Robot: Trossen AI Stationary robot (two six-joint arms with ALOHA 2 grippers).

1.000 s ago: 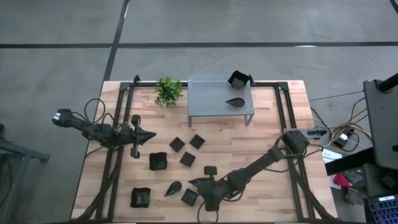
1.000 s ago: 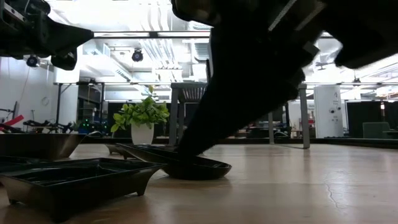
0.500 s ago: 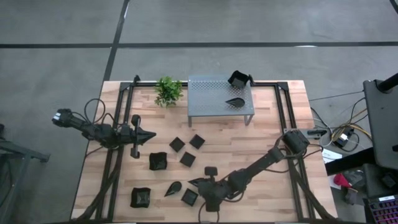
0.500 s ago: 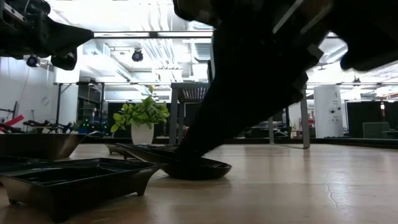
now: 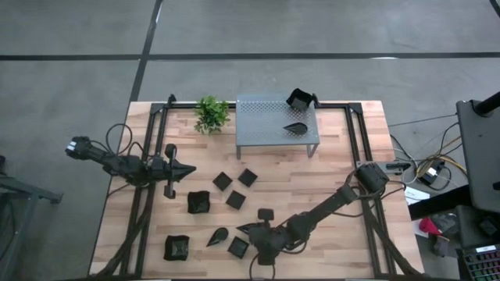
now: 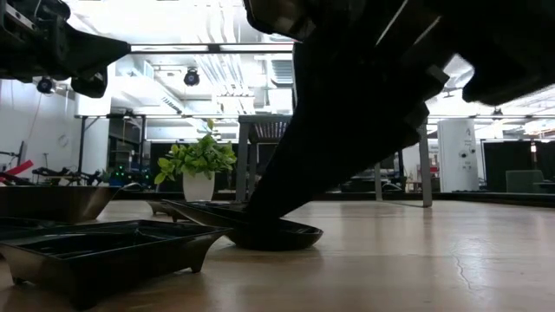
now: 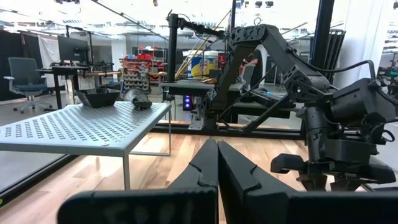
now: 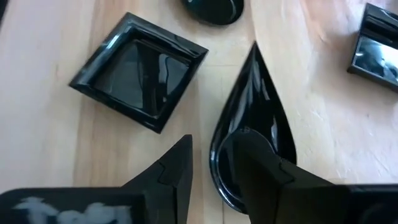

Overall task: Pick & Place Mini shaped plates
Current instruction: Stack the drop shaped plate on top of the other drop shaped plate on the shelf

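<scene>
My right gripper grabs the rim of its rounded end (image 8: 227,198) next, to place the teardrop plate on the grey shelf.
My right gripper (image 8: 216,138) is low over the table's near middle, open, straddling the rounded end of a black teardrop plate (image 8: 252,99), which lies flat on the wood (image 5: 250,229). A flat square plate (image 8: 138,70) lies beside it. Other black plates sit scattered: flat squares (image 5: 223,181), deeper squares (image 5: 198,202), and another teardrop (image 5: 217,236). Two more rest on the grey shelf (image 5: 269,117). My left gripper (image 5: 191,170) waits shut above the table's left side. My right gripper has one finger (image 8: 261,165) inside the teardrop plate's bowl and the other (image 8: 174,171) outside its rim (image 8: 212,165) at the rounded end. The fingers come slanting down from the table's right. The plate lies flat on the table. Whether the pads touch the rim, I cannot tell.
A small green plant (image 5: 211,114) stands left of the shelf at the far edge. A flat square (image 5: 238,248) and another teardrop plate (image 5: 264,213) lie close around my right gripper. Bare wood shows on the table's right half.
</scene>
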